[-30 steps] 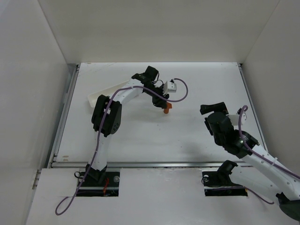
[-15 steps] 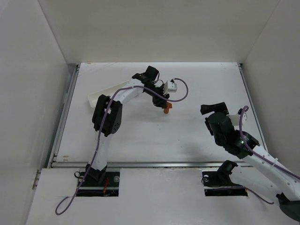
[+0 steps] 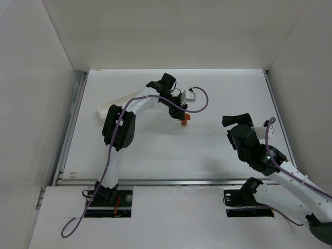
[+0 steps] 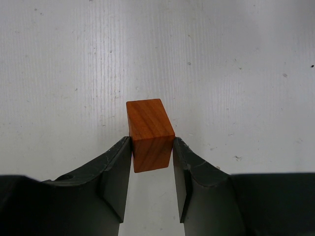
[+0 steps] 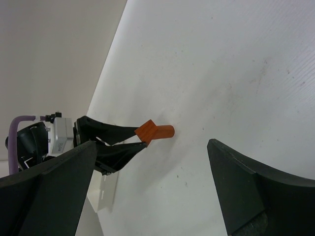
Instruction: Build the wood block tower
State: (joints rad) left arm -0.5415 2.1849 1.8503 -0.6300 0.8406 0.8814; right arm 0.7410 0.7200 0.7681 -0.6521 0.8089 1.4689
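Note:
The block rests on the cylinder's end and would rest on the tower, so it is time for my left gripper to release the block now.
An orange-brown wood block sits between the fingertips of my left gripper, whose jaws are shut against its two sides. In the right wrist view this block rests on the end of a small orange-brown cylinder that stands on the table, forming the tower. In the top view the tower is near the table's middle, under my left gripper. My right gripper is open wide and empty, well to the right of the tower.
A long white tray lies at the left, partly under the left arm; its end shows in the right wrist view. White walls enclose the table on three sides.

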